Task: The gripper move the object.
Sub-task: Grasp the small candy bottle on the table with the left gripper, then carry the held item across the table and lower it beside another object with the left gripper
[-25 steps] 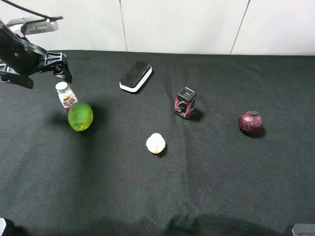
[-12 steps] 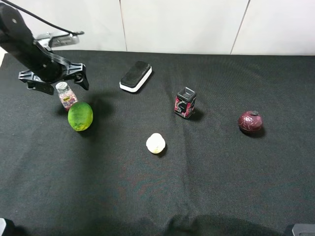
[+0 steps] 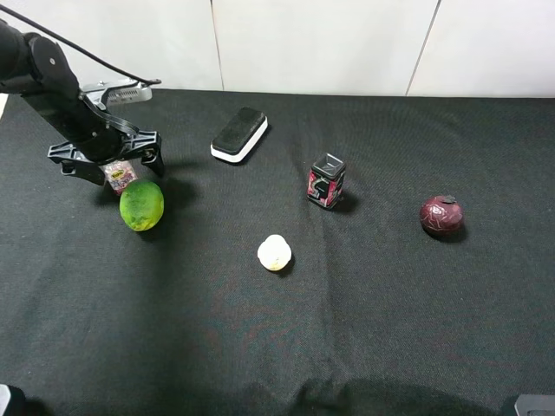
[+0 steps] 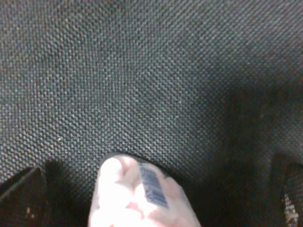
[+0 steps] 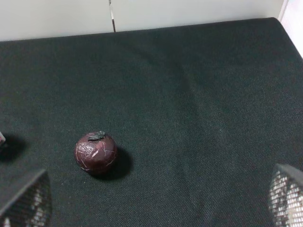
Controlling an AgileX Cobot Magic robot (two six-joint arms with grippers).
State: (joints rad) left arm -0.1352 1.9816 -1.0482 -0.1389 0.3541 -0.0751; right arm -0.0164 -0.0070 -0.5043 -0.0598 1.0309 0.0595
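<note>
The left gripper will close now. Its fingers are low on either side of the small clear bottle, so it would catch the bottle.
The small clear bottle with a red-pink label stands at the far left of the black table, just behind a green fruit. My left gripper is down over it, open, with one finger on each side. The arm hides the bottle's cap. In the left wrist view the bottle sits blurred and close between the two spread fingertips; I cannot tell whether they touch it. My right gripper is open and empty, seen only in the right wrist view.
A black-and-white eraser block lies at the back. A black-and-red boxy item stands mid-table, and a pale round object lies in front of it. A dark red round fruit lies to the right; it also shows in the right wrist view.
My left arm has swung right and come down over the bottle, so its fingers now straddle it and hide the cap. The bottle and other objects have not moved.
</note>
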